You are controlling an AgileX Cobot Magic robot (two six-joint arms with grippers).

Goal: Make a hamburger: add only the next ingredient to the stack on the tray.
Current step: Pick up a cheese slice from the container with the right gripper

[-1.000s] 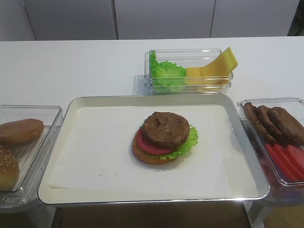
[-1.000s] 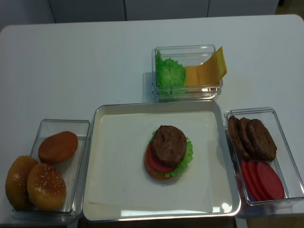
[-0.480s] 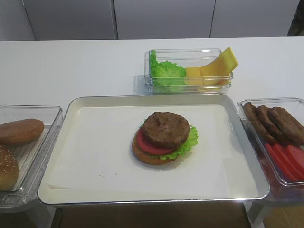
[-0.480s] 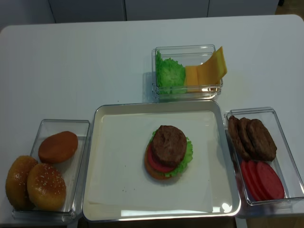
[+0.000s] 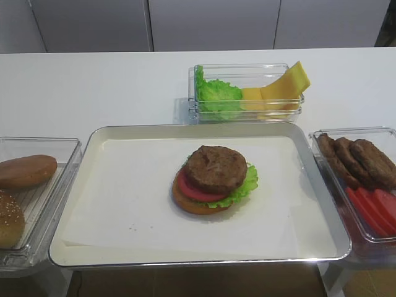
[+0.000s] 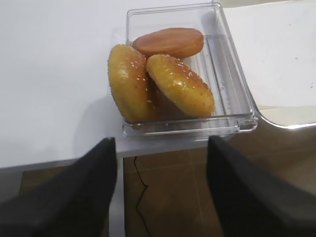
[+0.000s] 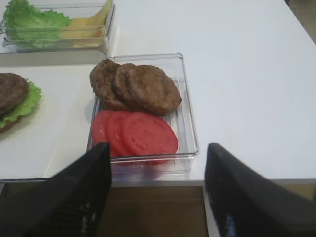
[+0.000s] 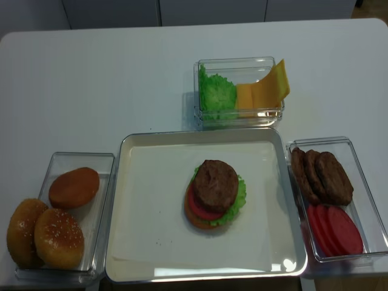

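Observation:
The cheese has to go on the stack, so my right gripper will next pick it up by its raised edge (image 8: 283,78) above the bin's rim.
The hamburger stack (image 5: 213,179) (image 8: 213,194) sits near the middle of the paper-lined metal tray (image 5: 198,127) (image 8: 200,134), with the brown patty on top over lettuce, tomato and bun base. Yellow cheese slices (image 5: 281,86) (image 8: 267,91) lean in the far clear bin, beside loose lettuce (image 5: 216,93). My right gripper (image 7: 157,148) hangs open and empty off the table's front edge, just in front of the patty and tomato bin (image 7: 190,123). My left gripper (image 6: 160,143) is open and empty in front of the bun bin (image 6: 237,98). Neither gripper shows in the high views.
Loose patties (image 5: 359,161) and tomato slices (image 5: 371,207) fill the bin right of the tray. Bun halves (image 8: 48,230) lie in the bin on the left. The stack's edge (image 7: 12,98) shows at the left of the right wrist view. Brown floor lies below the table edge.

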